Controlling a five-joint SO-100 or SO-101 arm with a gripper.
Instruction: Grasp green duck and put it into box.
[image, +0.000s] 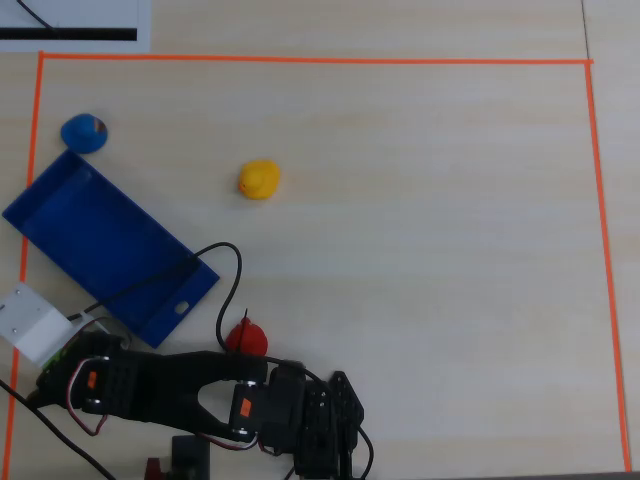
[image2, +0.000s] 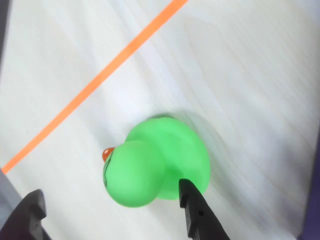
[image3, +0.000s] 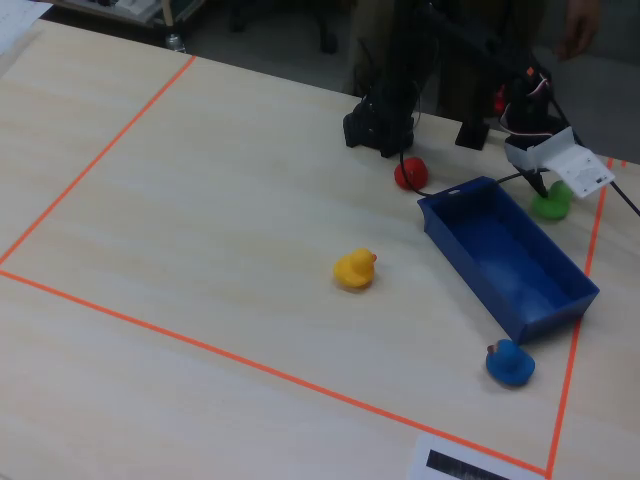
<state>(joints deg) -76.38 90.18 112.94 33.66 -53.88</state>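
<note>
The duck's head is the part my gripper will grab, to put the green duck (image2: 155, 167) into the blue box.
The green duck (image2: 155, 167) fills the middle of the wrist view, lying on the pale table with its orange beak pointing left. My gripper (image2: 110, 189) is open, just above it. The left finger (image2: 30, 215) stands well clear of the duck, while the right finger (image2: 197, 210) overlaps the edge of its body. In the fixed view the green duck (image3: 551, 204) peeks out from under the white camera block (image3: 562, 164), just right of the blue box's long side (image3: 575, 277). In the overhead view the box (image: 70, 190) lies at the left; the duck is hidden under the arm.
A red duck (image: 246, 338) sits near the arm's base, a yellow duck (image: 259, 179) mid-table and a blue duck (image: 83, 132) by the box's far corner. Orange tape (image2: 100, 77) runs close to the green duck. A black cable (image: 225, 270) loops beside the box.
</note>
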